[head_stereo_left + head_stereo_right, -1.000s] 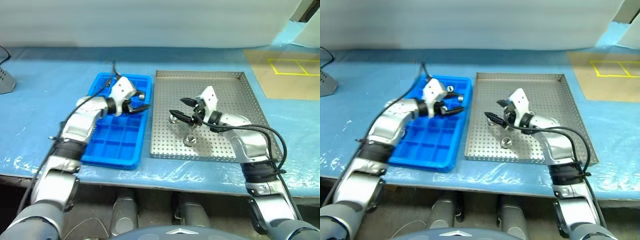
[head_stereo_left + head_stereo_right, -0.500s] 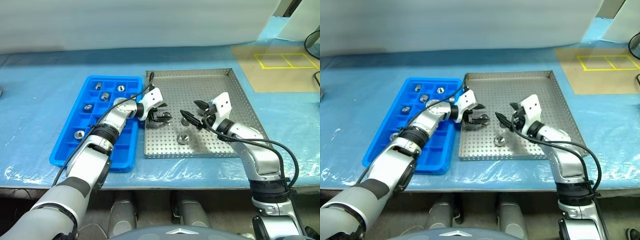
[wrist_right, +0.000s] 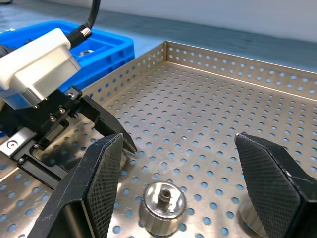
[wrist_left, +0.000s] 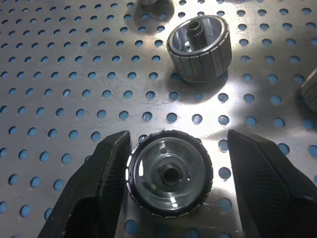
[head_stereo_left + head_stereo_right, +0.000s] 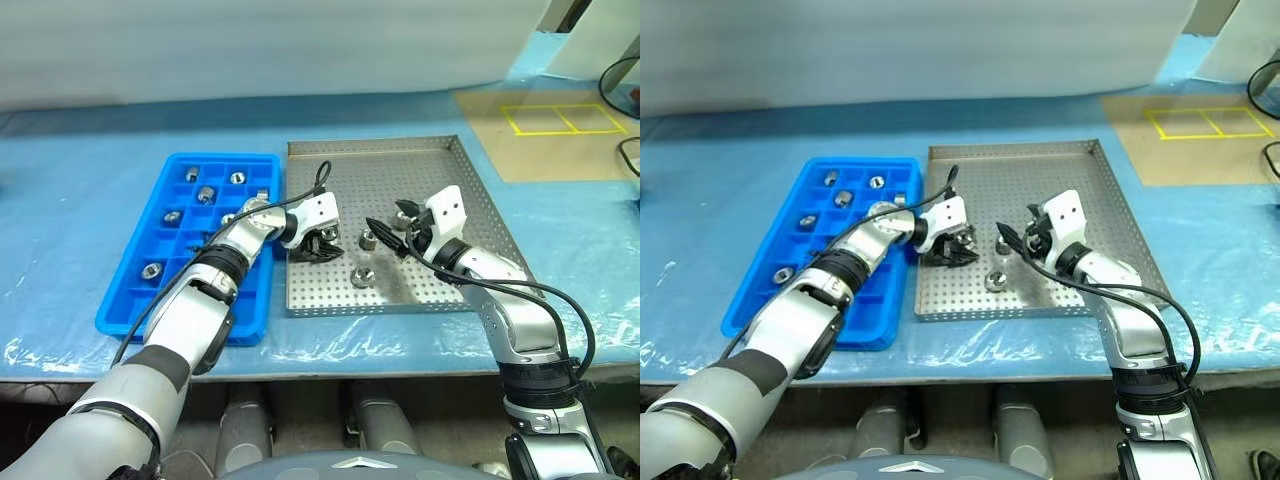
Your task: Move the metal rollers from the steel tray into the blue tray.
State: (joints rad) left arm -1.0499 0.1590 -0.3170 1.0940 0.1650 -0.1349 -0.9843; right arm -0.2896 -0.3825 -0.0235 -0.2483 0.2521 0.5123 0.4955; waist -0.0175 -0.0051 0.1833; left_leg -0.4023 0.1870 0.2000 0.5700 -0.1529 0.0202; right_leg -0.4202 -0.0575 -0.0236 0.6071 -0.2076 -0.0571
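My fingers are beside the roller's ridged rim, low over the steel tray. They would hold the roller if they closed now, so my left gripper closes on it next.
The steel tray holds four metal rollers. One lies flat between the fingers of my open left gripper, which is low over the tray's left part; one finger touches its rim and the other stands clear. A second roller sits just beyond, in front of my right gripper, which hangs open above the tray with nothing in it. A third roller lies nearer the front rim. The blue tray to the left has several rollers in separate compartments.
Both trays rest on a blue plastic-covered table. A brown board with yellow tape marks lies at the back right. The steel tray's far and right parts are bare. The left gripper is over the steel tray's left part, and the right one is near its middle.
My left arm swung right from above the blue tray into the steel tray and dropped around a roller, fingers still open. The right gripper moved sideways. The camera view shifted.
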